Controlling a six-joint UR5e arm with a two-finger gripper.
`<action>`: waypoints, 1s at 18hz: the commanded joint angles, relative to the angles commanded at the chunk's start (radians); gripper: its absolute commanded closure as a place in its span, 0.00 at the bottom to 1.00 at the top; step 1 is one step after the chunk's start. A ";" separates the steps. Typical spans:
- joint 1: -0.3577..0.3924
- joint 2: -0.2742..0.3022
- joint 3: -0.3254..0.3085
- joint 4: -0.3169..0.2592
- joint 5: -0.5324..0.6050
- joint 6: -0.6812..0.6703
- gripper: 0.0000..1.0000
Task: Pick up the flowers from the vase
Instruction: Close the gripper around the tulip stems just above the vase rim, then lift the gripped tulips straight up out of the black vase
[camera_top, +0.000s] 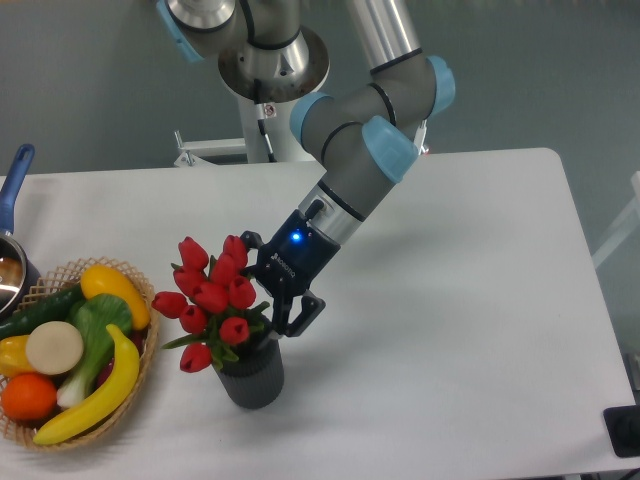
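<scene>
I need to grab the green stems of the flowers (212, 298) with my gripper next, so that I can lift them out of the dark ribbed vase (251, 377).
The flowers (212, 298), a bunch of red tulip buds with green leaves, stand in the dark grey ribbed vase (251, 377) at the front of the table and lean to the left. My gripper (264, 290) is pressed against the right side of the bunch, just above the vase rim. It is open: the near finger (297, 312) shows to the right of the stems, while the far finger is partly hidden behind the top buds. The buds lie to the left of the gripper.
A wicker basket (143, 352) at the front left holds a banana, a yellow pepper, an orange and greens. A metal pot with a blue handle (14, 185) sits at the left edge. The arm's base stands behind the table.
</scene>
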 joint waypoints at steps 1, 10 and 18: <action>0.000 0.011 -0.003 -0.002 0.000 -0.015 0.88; 0.014 0.095 0.018 0.003 -0.005 -0.187 0.97; 0.037 0.121 0.106 0.002 -0.054 -0.383 0.97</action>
